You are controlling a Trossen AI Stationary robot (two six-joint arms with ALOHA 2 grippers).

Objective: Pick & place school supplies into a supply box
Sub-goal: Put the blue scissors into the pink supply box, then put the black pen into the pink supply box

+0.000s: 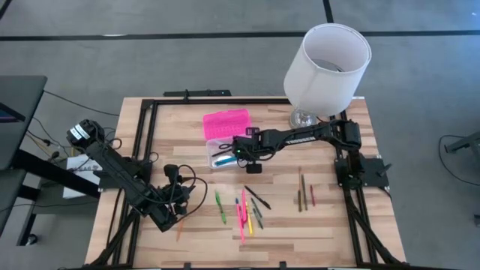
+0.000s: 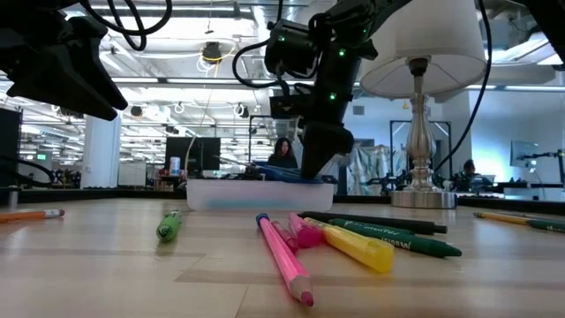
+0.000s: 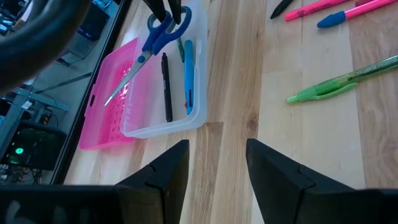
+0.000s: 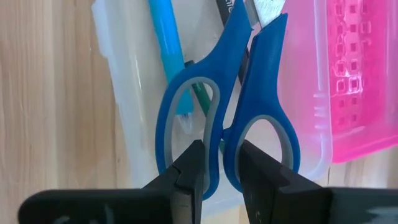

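Observation:
The blue-handled scissors are held just above the clear base and would land in it, so it is time for my right gripper to open now.
The supply box lies open at the table's middle: its clear base (image 1: 220,155) sits beside the hot-pink lid (image 1: 226,123). A blue pen (image 3: 188,74) and a black pen (image 3: 166,87) lie in the base. My right gripper (image 1: 244,152) hovers over the base, shut on the blue-handled scissors (image 4: 221,93). Loose on the wood nearer the near edge are a green pen (image 1: 220,206), pink markers (image 1: 241,215), dark pens (image 1: 258,199) and an orange pencil (image 1: 178,229). My left gripper (image 3: 217,165) is open, raised at the near left, pointing at the box. My right gripper pinches the scissors' handle where the two finger loops meet (image 4: 221,163), one finger (image 4: 189,177) on each side. It comes from above, pointing down. The scissors tilt over the clear base, and the blades (image 3: 124,79) point toward the pink lid. Whether the tips rest on anything, I cannot tell.
A lamp with a white shade (image 1: 328,58) stands on a silver foot (image 1: 303,118) at the far right, close behind my right arm. A few thin pencils (image 1: 304,191) lie at the right. Black frame rails (image 1: 142,142) edge the table. Cables (image 1: 184,187) trail by my left arm.

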